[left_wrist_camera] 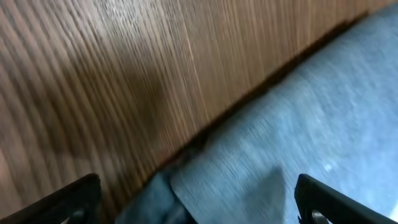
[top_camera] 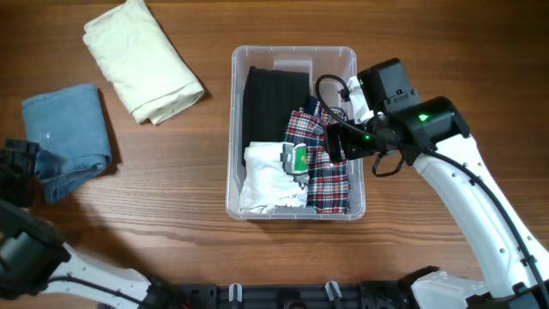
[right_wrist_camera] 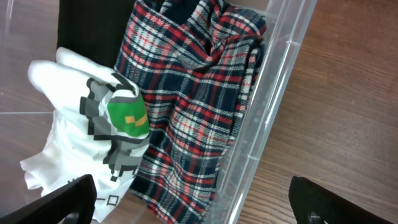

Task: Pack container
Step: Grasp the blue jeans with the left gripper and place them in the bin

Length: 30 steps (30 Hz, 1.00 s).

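The folded blue jeans [top_camera: 69, 137] should be grabbed next by my left gripper at their edge [top_camera: 45, 175], layers together. They will then stay folded to pack into the container.
The clear container [top_camera: 233, 129] stands mid-table and holds a black garment [top_camera: 274, 99], a red-and-blue plaid garment [top_camera: 330, 172] and a white printed T-shirt [top_camera: 266, 176]. My right gripper [top_camera: 343, 142] hangs open and empty over the container's right side; its wrist view shows the plaid garment [right_wrist_camera: 193, 106], the T-shirt [right_wrist_camera: 81, 130] and the container wall [right_wrist_camera: 273, 106]. Folded blue jeans [top_camera: 69, 137] lie at the left. My left gripper [top_camera: 21, 172] is open over the jeans' edge [left_wrist_camera: 298, 130], holding nothing. A folded cream cloth [top_camera: 141, 60] lies at the upper left.
The wooden table [top_camera: 446, 51] runs under everything. The right arm's white links [top_camera: 480, 206] reach from the lower right. The left arm's base [top_camera: 194, 296] sits at the lower left.
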Tool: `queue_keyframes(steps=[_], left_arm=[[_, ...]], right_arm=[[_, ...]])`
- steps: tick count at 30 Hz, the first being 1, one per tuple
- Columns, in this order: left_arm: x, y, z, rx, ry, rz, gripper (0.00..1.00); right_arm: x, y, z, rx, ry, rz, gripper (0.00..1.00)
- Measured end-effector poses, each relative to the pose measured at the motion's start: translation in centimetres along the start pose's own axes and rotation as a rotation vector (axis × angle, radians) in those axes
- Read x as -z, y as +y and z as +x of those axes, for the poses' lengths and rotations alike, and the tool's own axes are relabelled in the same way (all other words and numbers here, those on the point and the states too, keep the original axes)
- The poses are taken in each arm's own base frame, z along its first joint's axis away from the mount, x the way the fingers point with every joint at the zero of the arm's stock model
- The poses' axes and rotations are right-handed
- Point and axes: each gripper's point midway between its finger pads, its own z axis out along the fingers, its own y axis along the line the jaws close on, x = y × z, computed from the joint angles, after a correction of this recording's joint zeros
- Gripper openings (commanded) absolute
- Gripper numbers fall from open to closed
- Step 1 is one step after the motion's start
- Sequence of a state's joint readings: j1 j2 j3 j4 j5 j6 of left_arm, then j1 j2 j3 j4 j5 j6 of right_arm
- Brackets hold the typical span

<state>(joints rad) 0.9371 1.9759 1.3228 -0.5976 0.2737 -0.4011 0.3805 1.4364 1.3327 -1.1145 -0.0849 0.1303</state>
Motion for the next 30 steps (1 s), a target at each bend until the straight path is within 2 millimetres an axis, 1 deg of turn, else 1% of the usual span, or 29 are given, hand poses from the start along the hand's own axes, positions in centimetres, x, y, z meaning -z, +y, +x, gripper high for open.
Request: queue_keyframes(steps=[3,5,6,7,8,9,10,11,12,13,14,15,17,18,19,20,22,25,27,28,29,30], left_arm=[[-0.5,0.1,-0.8,-0.033,-0.033,-0.008,1.0],[-1.4,0.4,-0.5,-0.044,-0.008,-0.011,1.0],[-1.7,0.0,-0.6,-0.058,-0.004,0.007,0.99],[-1.9,-0.5,-0.6,-0.069,0.004,0.026,0.95],[-2.1,-1.3,-0.5,-0.081,0.017,0.06,0.87],[-2.5,-2.6,0.2,-0.101,0.052,0.108,0.81],[-2.7,-3.5,1.2,-0.115,0.089,0.135,0.77],[-2.8,-4.1,1.8,-0.123,0.111,0.155,0.73],[-3.0,-4.9,3.2,-0.127,0.161,0.185,0.72],[-3.2,-6.3,5.3,-0.137,0.233,0.229,0.67],[-3.3,-7.4,6.9,-0.149,0.285,0.262,0.56],[-3.3,-8.1,8.0,-0.156,0.32,0.28,0.48],[-3.5,-8.3,9.4,-0.139,0.379,0.307,0.38],[-3.6,-8.3,9.8,-0.128,0.398,0.319,0.29],[-3.7,-8.3,10.1,-0.117,0.413,0.329,0.18],[-3.7,-8.4,10.3,-0.113,0.424,0.341,0.09],[-3.5,-8.6,10.6,-0.109,0.443,0.355,0.04],[-3.2,-8.6,11.2,-0.101,0.468,0.362,0.04],[-2.2,-8.8,11.5,-0.113,0.461,0.359,0.04],[-1.0,-9.4,11.6,-0.133,0.442,0.364,0.04],[0.6,-10.3,11.5,-0.164,0.41,0.374,0.04],[3.8,-12.1,11.5,-0.214,0.356,0.402,0.04]], right_arm=[[0.0,0.0,0.0,-0.01,0.0,0.0,1.0],[0.0,0.0,0.0,-0.019,0.0,0.0,1.0],[0.0,0.0,0.0,-0.022,0.0,0.0,1.0],[0.0,0.0,0.0,-0.023,0.0,0.0,1.0],[0.0,0.0,0.0,-0.026,0.0,0.0,1.0],[0.0,0.0,0.0,-0.026,0.0,0.0,1.0],[0.0,0.0,0.0,-0.026,0.0,0.0,1.0],[0.0,0.0,0.0,-0.026,-0.001,0.0,1.0],[0.0,0.0,0.0,-0.026,-0.001,0.0,1.0],[0.0,0.0,0.0,-0.026,0.0,0.0,1.0],[0.0,0.0,0.0,-0.026,0.0,0.0,1.0],[0.0,0.0,0.0,-0.026,0.0,0.0,1.0],[0.0,0.0,0.0,-0.026,0.0,0.0,1.0],[0.0,0.0,0.0,-0.026,-0.001,0.0,1.0],[0.0,0.0,0.0,-0.026,0.0,0.0,1.0],[0.0,0.0,0.0,-0.026,0.0,0.0,1.0],[0.0,0.0,0.0,-0.026,0.0,0.0,1.0],[0.0,0.0,0.0,-0.026,-0.001,0.0,1.0],[0.0,0.0,0.0,-0.026,-0.001,0.0,1.0],[0.0,0.0,0.0,-0.026,0.0,0.0,1.0],[0.0,0.0,0.0,-0.026,0.0,0.0,1.0],[0.0,0.0,0.0,-0.026,-0.002,0.0,1.0]])
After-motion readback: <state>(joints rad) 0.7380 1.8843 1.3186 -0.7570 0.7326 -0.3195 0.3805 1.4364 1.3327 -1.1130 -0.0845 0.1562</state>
